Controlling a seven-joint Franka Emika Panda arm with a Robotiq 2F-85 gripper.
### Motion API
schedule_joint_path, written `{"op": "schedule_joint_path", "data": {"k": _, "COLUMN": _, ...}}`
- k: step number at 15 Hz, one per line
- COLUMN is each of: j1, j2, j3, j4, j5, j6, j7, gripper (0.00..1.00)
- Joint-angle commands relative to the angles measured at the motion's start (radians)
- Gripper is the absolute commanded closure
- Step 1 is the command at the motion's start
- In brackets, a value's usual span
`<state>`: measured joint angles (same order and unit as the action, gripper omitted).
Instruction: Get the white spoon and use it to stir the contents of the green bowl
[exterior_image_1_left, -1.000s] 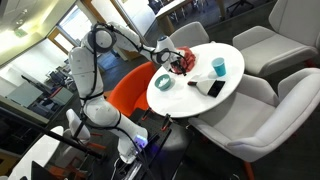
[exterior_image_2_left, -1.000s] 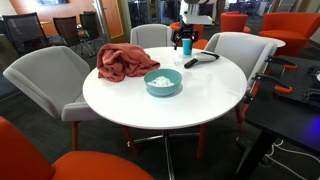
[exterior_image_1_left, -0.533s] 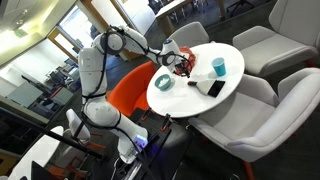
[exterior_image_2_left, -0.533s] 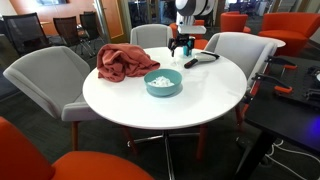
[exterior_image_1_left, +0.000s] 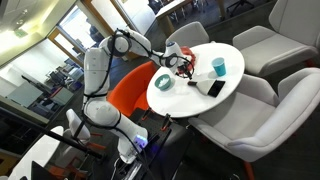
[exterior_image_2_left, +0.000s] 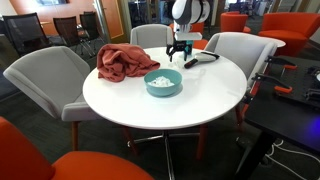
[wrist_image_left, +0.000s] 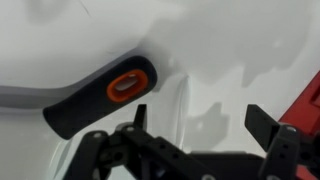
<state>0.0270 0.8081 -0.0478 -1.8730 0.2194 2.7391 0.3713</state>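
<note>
I need to grab the spoon by its thin handle, which leaves the spoon's other end free to stir the green bowl (exterior_image_1_left: 163, 82).
The green bowl (exterior_image_1_left: 163, 82) stands on the round white table (exterior_image_1_left: 190, 100) with white contents; it also shows near the table's middle in an exterior view (exterior_image_2_left: 163, 83). The white dustpan has a black handle with an orange ring (wrist_image_left: 105, 95) and lies flat on the table (exterior_image_2_left: 198, 61), between the bowl and the far edge (exterior_image_1_left: 209, 88). My gripper (wrist_image_left: 200, 130) is open and empty. It hovers just above the table next to the dustpan handle's end, in both exterior views (exterior_image_2_left: 180, 46) (exterior_image_1_left: 181, 62).
A crumpled red cloth (exterior_image_2_left: 120, 62) lies on the table beside the bowl; its edge shows in the wrist view (wrist_image_left: 305, 100). A taller teal cup (exterior_image_1_left: 218, 67) stands near the far rim. Grey chairs (exterior_image_2_left: 50, 75) and an orange chair (exterior_image_1_left: 128, 88) ring the table.
The arm has moved down towards the spoon's handle. The gripper stays open. Nothing on the table has moved.
</note>
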Motion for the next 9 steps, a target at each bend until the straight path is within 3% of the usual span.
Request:
{"op": "schedule_joint_path", "data": {"k": 1, "j1": 0.027, "j2": 0.055, "j3": -0.025, "j4": 0.056, "j5": 0.010, "j6": 0.012, "j7": 0.045, "gripper": 0.05}}
{"op": "schedule_joint_path", "data": {"k": 2, "j1": 0.028, "j2": 0.065, "j3": -0.026, "j4": 0.065, "j5": 0.010, "j6": 0.014, "j7": 0.046, "gripper": 0.08}}
{"op": "schedule_joint_path", "data": {"k": 3, "j1": 0.029, "j2": 0.073, "j3": -0.025, "j4": 0.071, "j5": 0.012, "j6": 0.017, "j7": 0.046, "gripper": 0.17}}
{"op": "schedule_joint_path", "data": {"k": 4, "j1": 0.029, "j2": 0.081, "j3": -0.026, "j4": 0.078, "j5": 0.012, "j6": 0.019, "j7": 0.051, "gripper": 0.16}}
{"op": "schedule_joint_path", "data": {"k": 8, "j1": 0.032, "j2": 0.102, "j3": -0.027, "j4": 0.098, "j5": 0.011, "j6": 0.025, "j7": 0.054, "gripper": 0.34}}
{"op": "schedule_joint_path", "data": {"k": 9, "j1": 0.033, "j2": 0.106, "j3": -0.029, "j4": 0.100, "j5": 0.011, "j6": 0.026, "j7": 0.055, "gripper": 0.52}}
